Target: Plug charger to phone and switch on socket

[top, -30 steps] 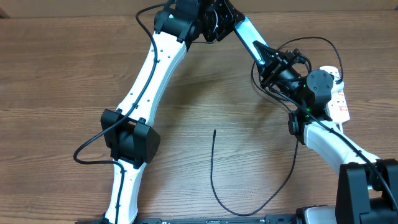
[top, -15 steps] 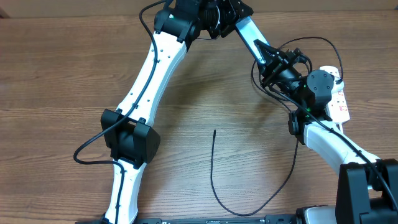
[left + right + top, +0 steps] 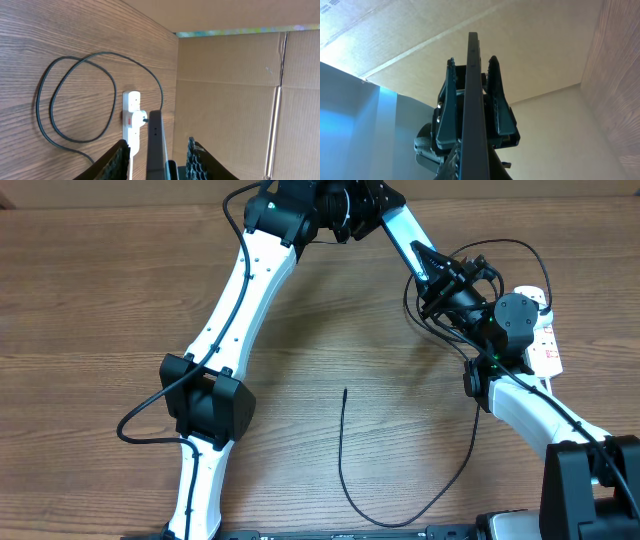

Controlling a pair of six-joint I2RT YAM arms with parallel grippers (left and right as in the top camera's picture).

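The phone's lower end should stay free for the charger (image 3: 340,450), so the robot's left gripper will next hold the phone by its upper end (image 3: 398,222), with fingers across both of the phone's sides.
The phone (image 3: 405,235) is held in the air at the back of the table, edge-on and slanting. My right gripper (image 3: 432,270) is shut on its lower end; in the right wrist view the phone (image 3: 472,100) rises from the right gripper (image 3: 475,175). My left gripper (image 3: 388,200) straddles the upper end, open, with a gap at each face of the phone (image 3: 156,150) between the fingers (image 3: 120,155). The white socket (image 3: 540,330) lies at the right, but left of the middle in the left wrist view (image 3: 131,107). The charger (image 3: 340,450) cable loops on the table, its tip lying free.
A cardboard wall (image 3: 235,100) stands along the table's far edge, just behind the phone and both grippers. Black robot wiring (image 3: 480,255) loops round the right wrist. The charger's slack (image 3: 75,100) curls beside the socket.
My left gripper has shifted a little to the right over the phone's upper end. The right gripper, phone, cable and socket have stayed put.
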